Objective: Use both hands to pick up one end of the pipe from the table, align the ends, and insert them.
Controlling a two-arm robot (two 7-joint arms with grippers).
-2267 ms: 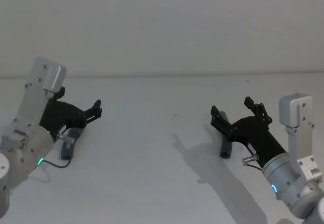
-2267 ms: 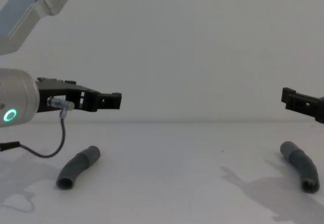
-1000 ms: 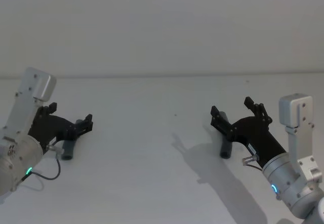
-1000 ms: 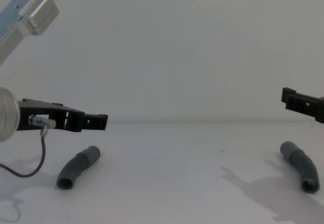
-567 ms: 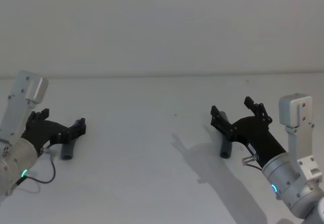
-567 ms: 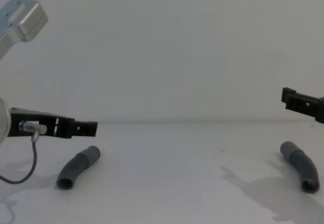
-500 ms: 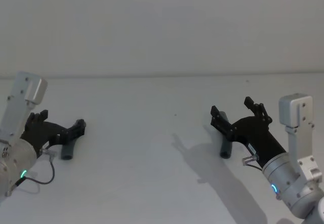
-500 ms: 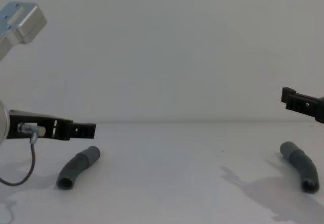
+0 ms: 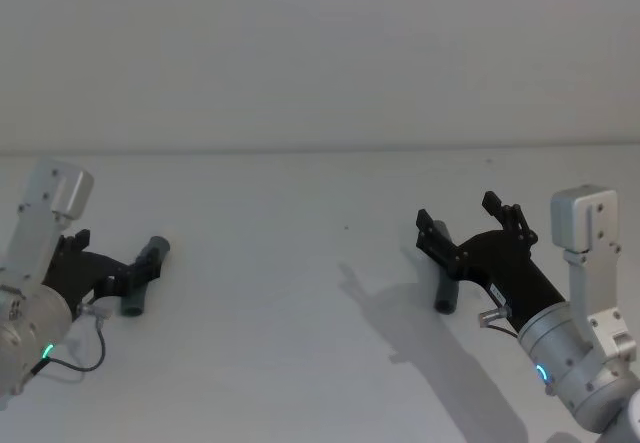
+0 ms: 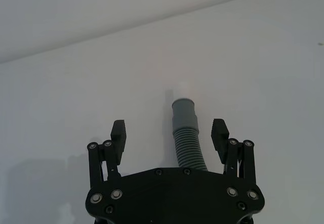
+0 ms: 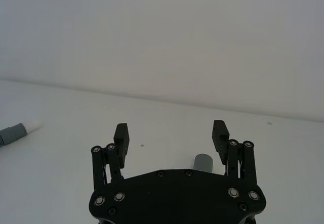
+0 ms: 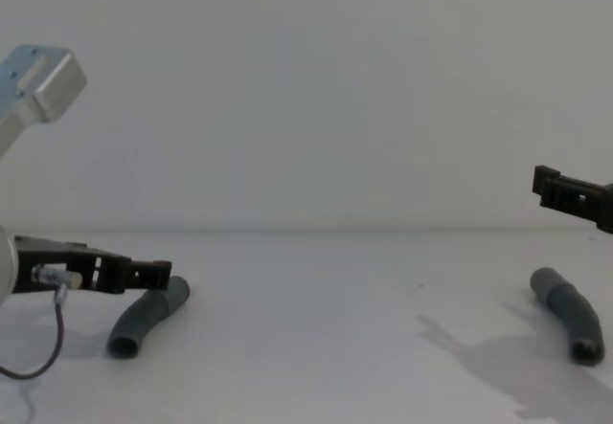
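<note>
I will grab the ribbed part (image 12: 137, 321) with my left gripper. Then the pipe piece's white-tipped cuff (image 12: 172, 292) stays free to insert.
The pipe lies in two dark grey corrugated pieces on the white table (image 9: 300, 363). The left piece (image 9: 133, 298) (image 12: 144, 317) points its white-tipped cuff (image 10: 183, 88) away from me. My left gripper (image 9: 143, 267) (image 10: 169, 129) (image 12: 153, 273) is low over this piece and open, one finger on each side of the ribbed part (image 10: 187, 143). The right piece (image 9: 443, 293) (image 12: 567, 311) rests below my right gripper (image 9: 458, 213) (image 11: 170, 130) (image 12: 565, 192), which hovers open above it. Its smooth grey cuff (image 11: 202, 162) peeks out past the palm.
A plain pale wall rises behind the table's far edge (image 9: 320, 149). Bare tabletop stretches between the two pipe pieces. The left piece shows far off in the right wrist view (image 11: 17, 130).
My left gripper has come down and moved out to the left, ending low with its fingers on either side of the left piece. The right gripper and both pieces have stayed still.
</note>
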